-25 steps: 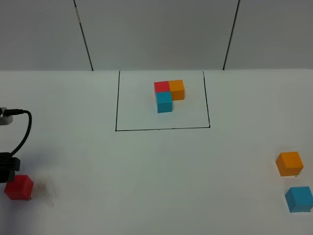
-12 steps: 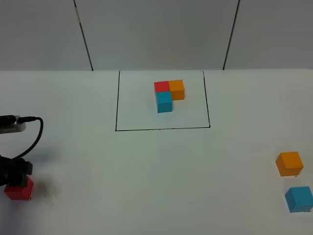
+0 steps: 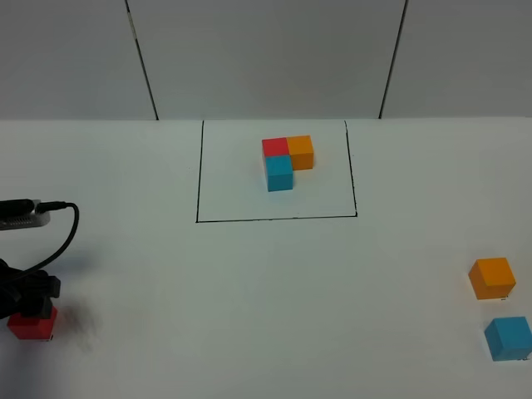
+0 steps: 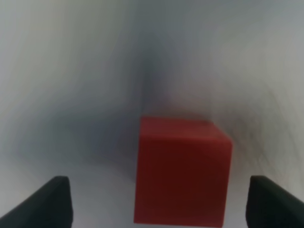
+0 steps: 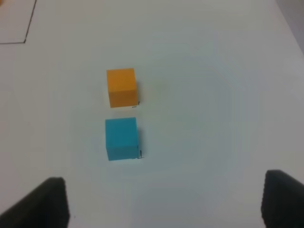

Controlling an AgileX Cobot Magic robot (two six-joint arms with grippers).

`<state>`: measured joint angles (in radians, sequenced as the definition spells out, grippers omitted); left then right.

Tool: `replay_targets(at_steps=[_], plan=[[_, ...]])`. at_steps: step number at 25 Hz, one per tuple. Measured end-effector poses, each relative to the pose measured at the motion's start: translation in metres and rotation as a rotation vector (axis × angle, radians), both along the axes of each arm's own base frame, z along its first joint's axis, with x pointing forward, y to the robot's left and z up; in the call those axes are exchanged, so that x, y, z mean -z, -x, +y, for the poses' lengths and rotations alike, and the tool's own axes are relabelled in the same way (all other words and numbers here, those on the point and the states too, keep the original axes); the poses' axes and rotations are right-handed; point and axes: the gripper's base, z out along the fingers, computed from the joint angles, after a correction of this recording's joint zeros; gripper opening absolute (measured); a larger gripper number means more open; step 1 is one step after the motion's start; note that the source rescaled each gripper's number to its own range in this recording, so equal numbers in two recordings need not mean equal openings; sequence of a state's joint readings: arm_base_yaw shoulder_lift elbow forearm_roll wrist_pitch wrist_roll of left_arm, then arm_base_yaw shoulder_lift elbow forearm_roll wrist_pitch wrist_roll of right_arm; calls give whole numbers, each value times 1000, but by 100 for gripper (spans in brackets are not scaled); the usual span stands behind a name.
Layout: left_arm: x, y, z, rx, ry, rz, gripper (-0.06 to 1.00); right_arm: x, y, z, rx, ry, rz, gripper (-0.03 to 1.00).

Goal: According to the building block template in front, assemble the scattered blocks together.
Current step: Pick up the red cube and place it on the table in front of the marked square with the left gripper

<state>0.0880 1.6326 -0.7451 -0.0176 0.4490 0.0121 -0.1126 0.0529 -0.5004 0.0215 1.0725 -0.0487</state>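
The red cube [image 3: 34, 324] is needed to match the building block template [image 3: 284, 160]. My left gripper will grab it by its opposite sides next.
The building block template [image 3: 284, 160] is an L of red, orange and blue cubes inside a black drawn rectangle at the table's far middle. Of the scattered blocks, the red cube [image 3: 34, 324] [image 4: 182, 171] lies at the near left. My left gripper [image 3: 32, 301] [image 4: 161, 202] hangs right over it, open, with a finger on each side and a gap to both. The orange cube [image 3: 492, 278] [image 5: 121, 87] and the blue cube [image 3: 509, 337] [image 5: 121, 138] lie one behind the other at the near right. My right gripper [image 5: 166, 199] is open above the table, short of the blue cube.
The black rectangle line [image 3: 274, 219] marks off the template area. A black cable [image 3: 58, 241] loops from the left arm above the red cube. White wall panels with dark seams stand behind the table.
My left gripper has come down and slightly right over the red cube, now covering its top in the exterior view. The cubes and the right gripper have not moved.
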Motion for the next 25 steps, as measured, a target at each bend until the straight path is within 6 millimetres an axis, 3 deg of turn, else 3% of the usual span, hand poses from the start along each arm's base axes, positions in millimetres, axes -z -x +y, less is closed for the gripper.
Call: replay_targets(at_steps=[16,25], plan=[[3,-4,0,0,-3,-25,78,0,0,0,0,0,0,67],[20,-5,0,0,2,35,60,0,0,0,0,0,0,67]])
